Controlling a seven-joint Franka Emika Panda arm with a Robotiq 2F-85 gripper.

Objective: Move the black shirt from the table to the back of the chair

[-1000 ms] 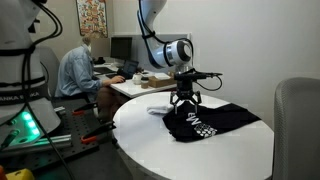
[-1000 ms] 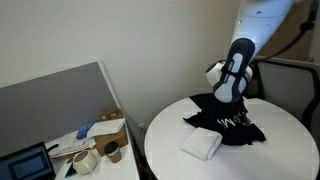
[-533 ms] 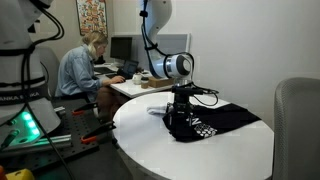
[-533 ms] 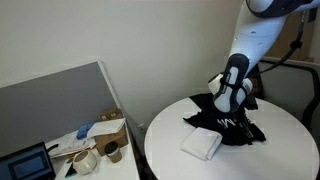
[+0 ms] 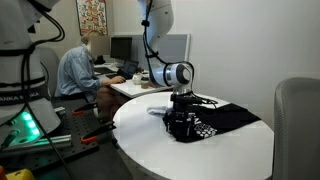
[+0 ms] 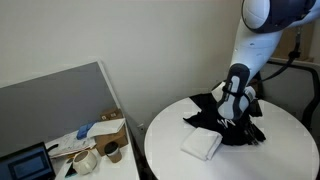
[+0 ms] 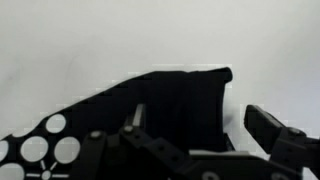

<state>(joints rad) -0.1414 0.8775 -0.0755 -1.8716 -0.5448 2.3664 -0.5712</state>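
My gripper closes now, since the shirt's edge (image 5: 181, 131) lies between my spread fingers, one over bare table. Closing now would catch the black fabric.
The black shirt (image 5: 226, 118) with its white lettering and print of dots joined by lines lies crumpled on the round white table (image 5: 170, 155), seen in both exterior views (image 6: 204, 109). My gripper (image 5: 183, 120) points straight down and has reached the shirt's near edge (image 6: 233, 113). In the wrist view the gripper (image 7: 200, 128) is open, its two fingers spread wide over the black fabric (image 7: 180, 98), one finger (image 7: 268, 126) over bare table beside the shirt's edge. The light grey chair (image 5: 298, 122) stands at the table's far side.
A small white folded item (image 6: 201, 144) lies on the table (image 6: 170, 160) next to the shirt. A seated person (image 5: 76, 70) works at a desk with monitors. A grey partition (image 6: 55, 100) and a cluttered desk (image 6: 95, 148) stand beside the table.
My gripper has come down from above the shirt until its fingers are at the fabric. The shirt has not moved.
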